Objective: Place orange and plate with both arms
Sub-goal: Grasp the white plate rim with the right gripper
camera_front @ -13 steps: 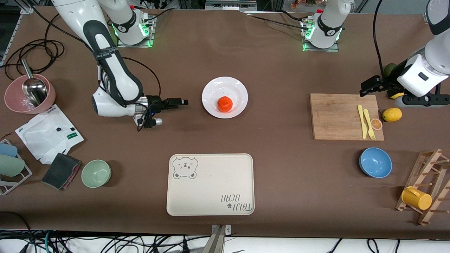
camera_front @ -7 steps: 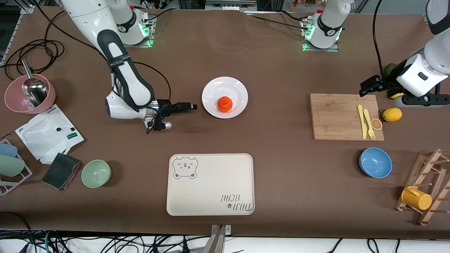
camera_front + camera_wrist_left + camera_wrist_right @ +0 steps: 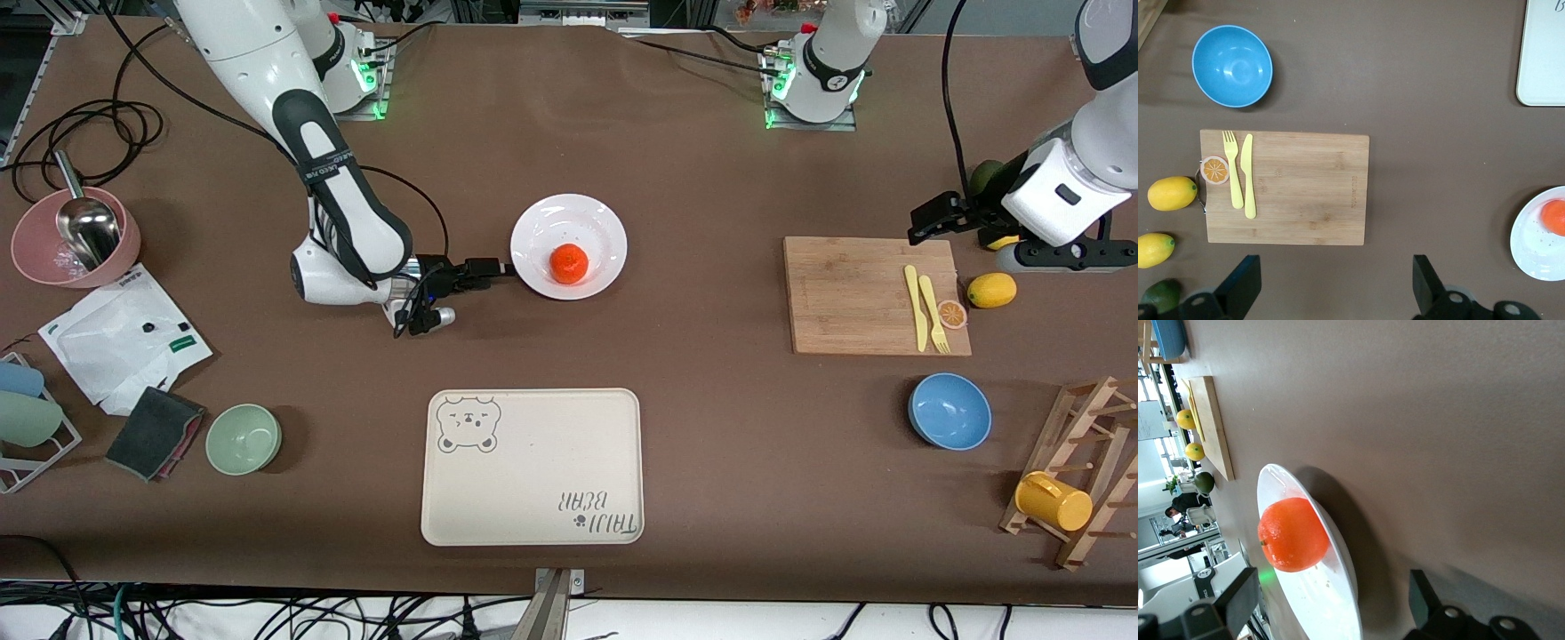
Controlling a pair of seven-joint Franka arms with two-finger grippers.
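My right gripper grabs the white plate by its rim (image 3: 514, 265) next, to set the orange on the cream bear tray (image 3: 532, 468).
The orange (image 3: 568, 263) sits on the white plate (image 3: 544, 222) at mid-table. My right gripper (image 3: 500, 266) lies low and level at the plate's edge toward the right arm's end, open. In the right wrist view the orange (image 3: 1293, 535) rests on the tilted-looking plate (image 3: 1278, 483), and the plate's rim stands between the right gripper's (image 3: 1335, 603) spread fingers (image 3: 1245, 595). My left gripper (image 3: 926, 220) hangs open over the table beside the cutting board (image 3: 867, 298), holding nothing. In the left wrist view the left gripper (image 3: 1335, 283) stays clear of the board (image 3: 1298, 187).
A cream bear tray (image 3: 532, 465) lies nearer the camera than the plate. Yellow fork and knife (image 3: 925, 307) and an orange slice (image 3: 952, 313) are on the board, a lemon (image 3: 991, 290) beside it. A blue bowl (image 3: 949, 411), green bowl (image 3: 244, 438), pink bowl (image 3: 76, 236) and mug rack (image 3: 1080, 471) stand around.
My right arm has slid across the table toward the plate until its open fingertips reached the rim. The left arm, plate and orange have not moved.
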